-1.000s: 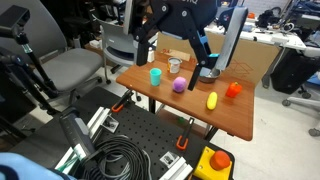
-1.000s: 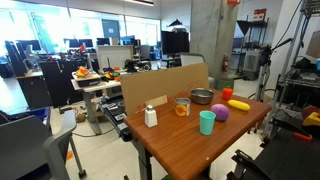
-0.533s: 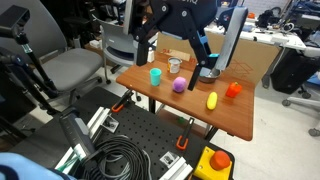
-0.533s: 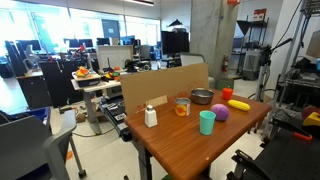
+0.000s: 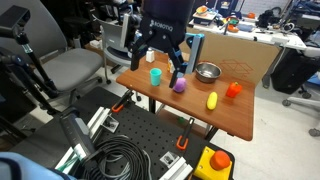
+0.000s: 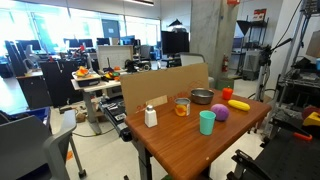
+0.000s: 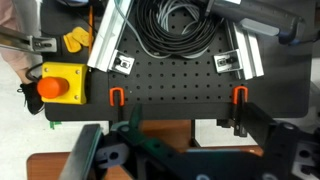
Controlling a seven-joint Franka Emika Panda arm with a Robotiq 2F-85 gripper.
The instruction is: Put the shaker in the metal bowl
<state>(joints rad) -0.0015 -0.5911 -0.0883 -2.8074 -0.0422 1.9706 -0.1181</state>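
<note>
The shaker's base should stay free to lower into the metal bowl point(image 6: 202, 96), so my gripper will grab the shaker's top next, from above and upright.
The shaker point(image 6: 151, 120) is a small white bottle with a silver top that stands upright on the wooden table, just in front of the cardboard sheet. The metal bowl point(image 6: 202, 96) sits farther off, past the food can; it also shows in an exterior view point(image 5: 208, 72). My gripper point(image 5: 157, 66) hangs open and empty above the black base. The arm does not show in the exterior view where the shaker stands. In the wrist view the open jaws point(image 7: 190, 125) frame the table's near edge, with nothing between them.
A purple rounded item point(image 5: 180, 86), a yellow item point(image 5: 212, 100) and an orange-red item point(image 5: 233, 90) lie on the table point(image 5: 190, 112). The shaker point(image 6: 150, 116) stands near its corner. A cardboard sheet point(image 6: 165, 86) lines the far edge. Cables point(image 7: 170, 25) lie on the black base below.
My arm has moved a short way and come lower, and the open gripper now hangs there. The objects have not moved.
</note>
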